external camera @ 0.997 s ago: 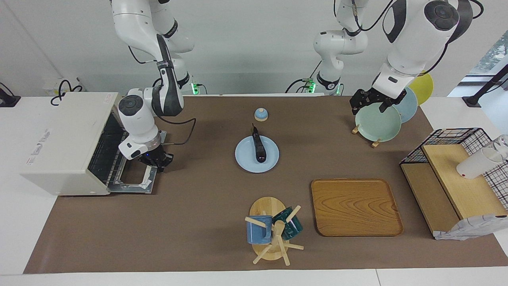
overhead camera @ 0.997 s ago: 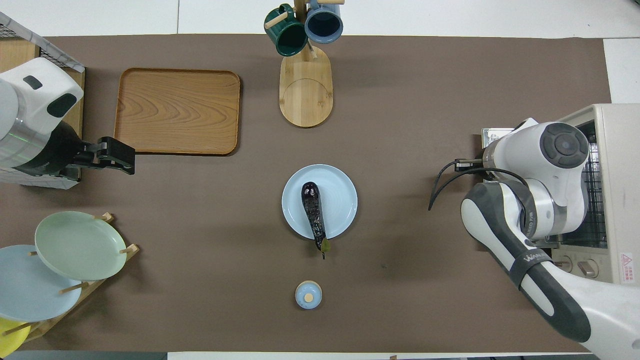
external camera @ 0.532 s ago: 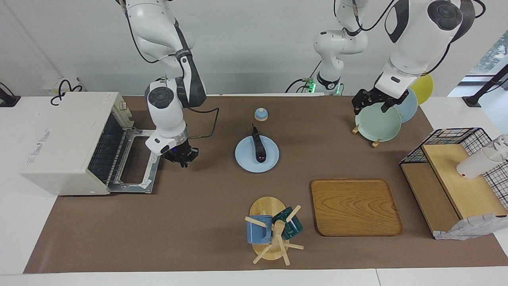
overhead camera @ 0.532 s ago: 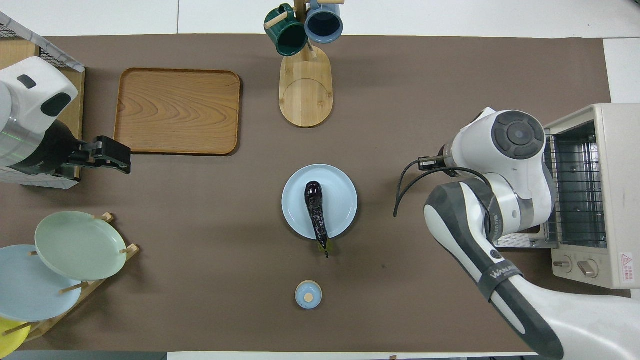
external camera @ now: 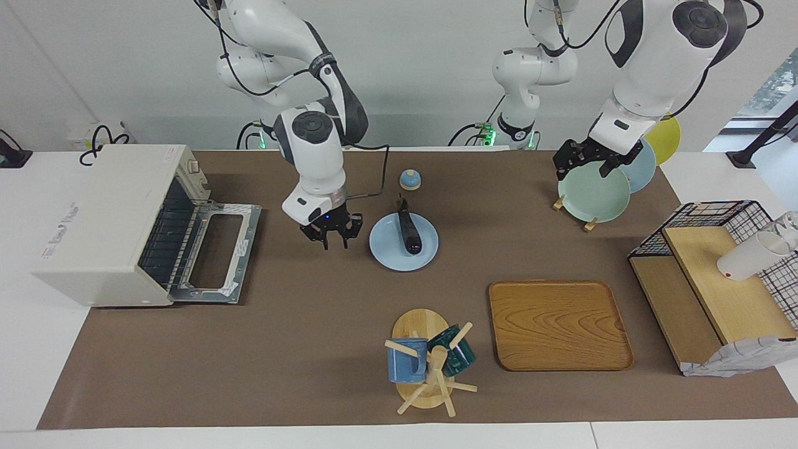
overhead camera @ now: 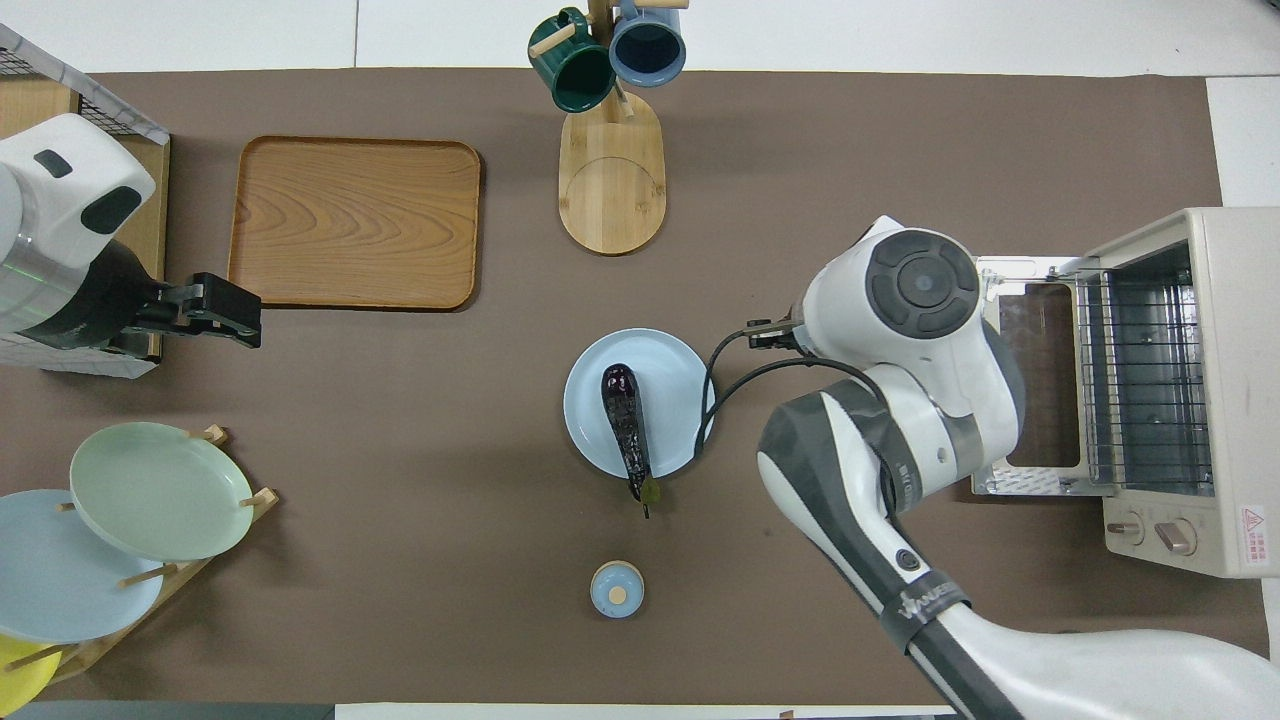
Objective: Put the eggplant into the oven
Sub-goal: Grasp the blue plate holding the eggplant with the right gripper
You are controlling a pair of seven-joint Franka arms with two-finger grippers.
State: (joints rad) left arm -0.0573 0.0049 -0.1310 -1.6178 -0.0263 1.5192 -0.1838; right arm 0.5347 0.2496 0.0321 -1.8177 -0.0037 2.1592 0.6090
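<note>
My right gripper grabs the light blue plate by its rim [overhead camera: 711, 382] next, so the eggplant [overhead camera: 626, 426] stays lying free on top for the oven.
The eggplant [external camera: 408, 231] lies on a light blue plate [external camera: 386, 249] at the middle of the table, its stem tip over the rim nearest the robots. It also shows in the overhead view [overhead camera: 625, 425]. My right gripper [external camera: 332, 240] hangs open and empty just above the mat, beside the plate on the oven's side. Its own wrist hides it in the overhead view. The cream-white oven [external camera: 103, 218] stands at the right arm's end, its door [external camera: 218, 252] folded down flat, its wire rack [overhead camera: 1150, 370] showing. My left gripper [external camera: 583, 163] waits, open, over the mat between the tray and the plate rack.
A small blue lidded knob [external camera: 410, 179] sits nearer to the robots than the plate. A mug tree [external camera: 430, 365] and a wooden tray [external camera: 558, 324] lie farther from the robots. A plate rack [external camera: 595, 190] and a wire basket with wooden shelves [external camera: 717, 280] stand at the left arm's end.
My right gripper left the opened oven door and swung across the mat to the plate's side. The eggplant, the plate and the left arm stayed put.
</note>
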